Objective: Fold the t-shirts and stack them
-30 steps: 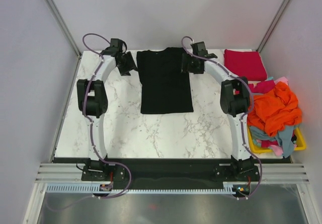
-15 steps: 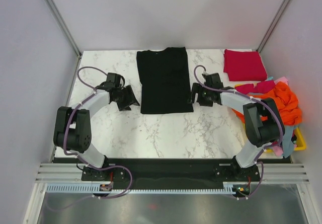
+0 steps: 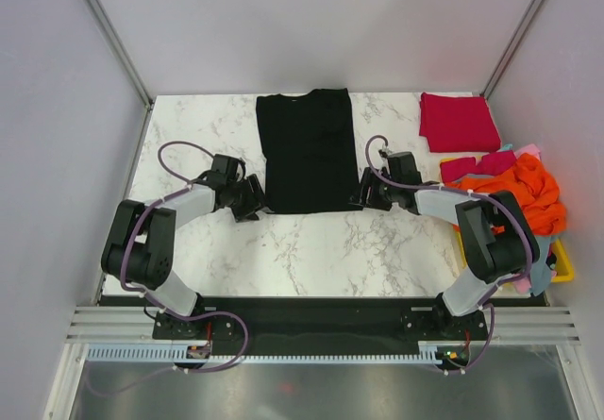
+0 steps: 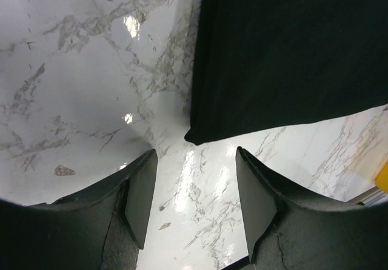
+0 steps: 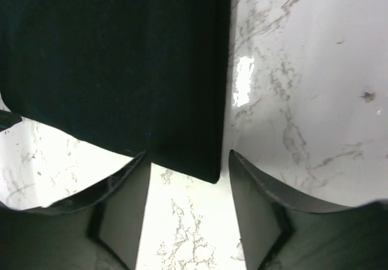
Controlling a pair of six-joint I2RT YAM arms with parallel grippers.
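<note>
My left gripper grabs the black t-shirt (image 3: pixel 308 150) by its near hem corner (image 3: pixel 269 211) next, opposite my right gripper's corner, to fold the hem over evenly.
The black t-shirt (image 3: pixel 308 150) lies flat on the marble table, sleeves folded in, as a long rectangle with its hem toward me. My left gripper (image 3: pixel 255 199) is open and empty at the shirt's near left corner; that corner (image 4: pixel 200 138) shows just ahead of the fingers in the left wrist view. My right gripper (image 3: pixel 364 193) is open and empty at the near right corner, which (image 5: pixel 209 174) lies between the fingers in the right wrist view. A folded crimson red t-shirt (image 3: pixel 459 122) lies at the far right. Orange (image 3: pixel 515 203), light blue (image 3: pixel 540 261) and pink cloth is heaped at the right.
A yellow plastic basket (image 3: pixel 563 264) stands on the table at its right edge under the heap of clothes. Grey walls close in the table (image 3: pixel 311 250) on three sides. Both arms reach low across the table's middle toward the shirt.
Both grippers have come back from the shirt's far shoulders to its near hem corners, dropping low to the table. The black shirt has not moved.
</note>
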